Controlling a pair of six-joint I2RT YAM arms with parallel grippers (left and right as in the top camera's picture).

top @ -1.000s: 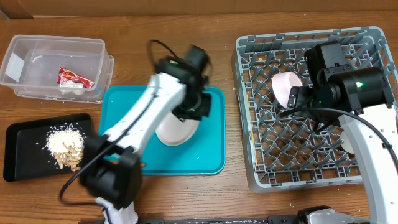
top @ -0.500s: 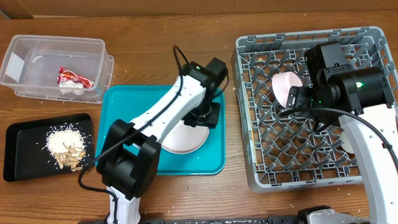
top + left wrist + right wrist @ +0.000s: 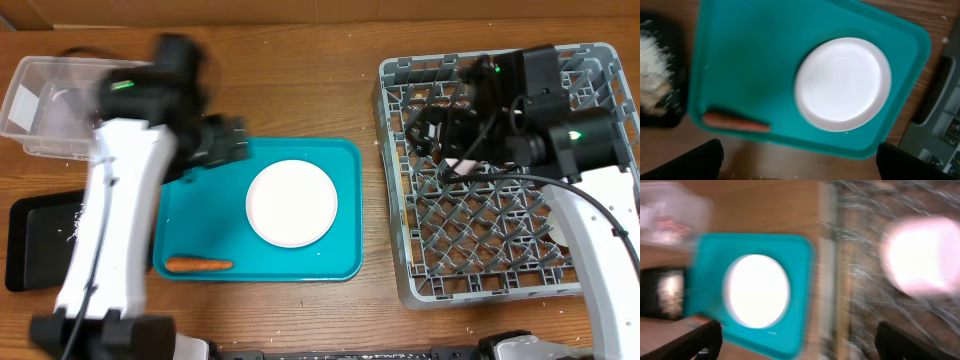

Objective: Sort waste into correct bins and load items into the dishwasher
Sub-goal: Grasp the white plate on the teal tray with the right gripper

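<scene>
My right gripper should grab the round white plate by its rim (image 3: 333, 204) next. The plate's opposite edge then stays free to stand in the dishwasher rack (image 3: 500, 230).
The round white plate (image 3: 292, 203) (image 3: 842, 82) lies flat on the teal tray (image 3: 200, 215), empty. An orange carrot (image 3: 198, 265) (image 3: 735, 121) lies at that tray's near left. My left gripper (image 3: 228, 140) (image 3: 800, 162) hangs open above the tray's left part, holding nothing. The grey dishwasher rack (image 3: 500, 230) stands at the right. My right gripper (image 3: 440, 130) (image 3: 797, 340) is open over the rack's far left and covers the pinkish bowl (image 3: 920, 255) in the overhead view. The right wrist view is blurred.
The clear tub (image 3: 40, 100) stands at the far left, half hidden by my left arm. The black tray (image 3: 30, 240) (image 3: 655, 112) with rice and scraps (image 3: 652, 75) lies beside the teal tray. A white dish (image 3: 558, 228) shows under my right arm.
My left arm swung from over the plate to the left and its gripper opened; the plate stays on the teal tray and the carrot is uncovered. My right gripper shifted over the bowl.
</scene>
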